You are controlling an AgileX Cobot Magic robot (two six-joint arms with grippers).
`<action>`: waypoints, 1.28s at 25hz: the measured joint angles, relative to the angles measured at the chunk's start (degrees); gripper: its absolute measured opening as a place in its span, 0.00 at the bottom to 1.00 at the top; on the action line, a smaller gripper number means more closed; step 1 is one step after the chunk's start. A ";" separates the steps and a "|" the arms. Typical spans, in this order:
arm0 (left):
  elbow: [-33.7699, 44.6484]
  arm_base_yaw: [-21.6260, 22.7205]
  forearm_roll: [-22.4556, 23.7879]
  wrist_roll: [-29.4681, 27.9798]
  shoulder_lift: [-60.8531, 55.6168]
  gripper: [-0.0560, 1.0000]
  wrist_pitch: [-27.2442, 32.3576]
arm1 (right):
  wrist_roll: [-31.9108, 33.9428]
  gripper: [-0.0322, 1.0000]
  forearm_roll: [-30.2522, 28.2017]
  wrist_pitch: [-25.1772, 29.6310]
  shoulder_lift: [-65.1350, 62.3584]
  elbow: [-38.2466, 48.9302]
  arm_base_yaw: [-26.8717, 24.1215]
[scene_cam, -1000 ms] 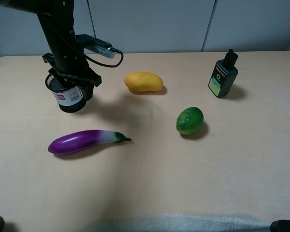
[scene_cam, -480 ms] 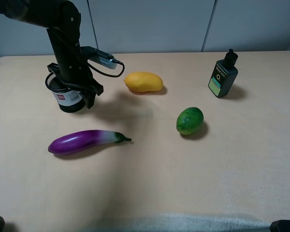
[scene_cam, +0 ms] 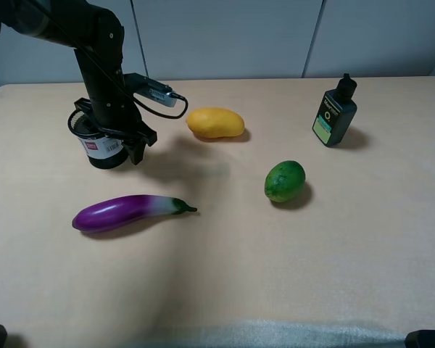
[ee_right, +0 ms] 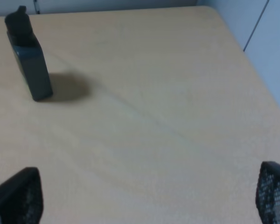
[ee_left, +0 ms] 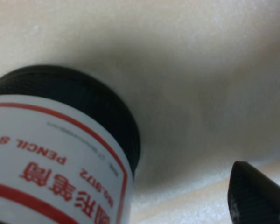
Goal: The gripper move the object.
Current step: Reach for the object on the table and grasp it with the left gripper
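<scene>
I should close my left gripper, as my open fingers reach down beside the pen cup's white label [scene_cam: 100, 147] [ee_left: 51, 163]. Closing now would hold the cup.
The object, a black mesh pen cup [scene_cam: 101, 147] with a white label with red marks, stands upright on the table at the back left. My left gripper [scene_cam: 110, 135] reaches down around it, with one dark finger [scene_cam: 138, 147] beside its right side. In the left wrist view the cup [ee_left: 60, 154] fills the left, and one fingertip [ee_left: 257, 195] is well apart from it; the other finger is hidden. The jaws stand open. My right gripper [ee_right: 142, 198] is open and empty, far from the cup.
A purple eggplant [scene_cam: 123, 212] lies in front of the cup. A yellow mango [scene_cam: 215, 122] is to its right and a green fruit [scene_cam: 285, 181] at mid-table. A dark green-labelled bottle [scene_cam: 335, 112] stands at the back right and shows in the right wrist view [ee_right: 30, 60].
My left arm has shifted a little to the right and its wrist has settled lower around the cup. The cup has stayed where it was.
</scene>
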 joint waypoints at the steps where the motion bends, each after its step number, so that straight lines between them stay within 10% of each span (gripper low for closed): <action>1: 0.00 0.00 0.00 0.00 0.00 0.75 -0.14 | 0.00 0.70 0.00 0.00 0.00 0.00 0.00; 23: -0.28 0.00 0.00 -0.05 0.66 0.74 -0.35 | 0.00 0.70 0.06 0.00 0.00 0.00 0.00; 32: -0.39 0.00 0.00 -0.05 0.76 0.51 -0.18 | 0.00 0.70 0.06 0.00 0.00 0.00 0.00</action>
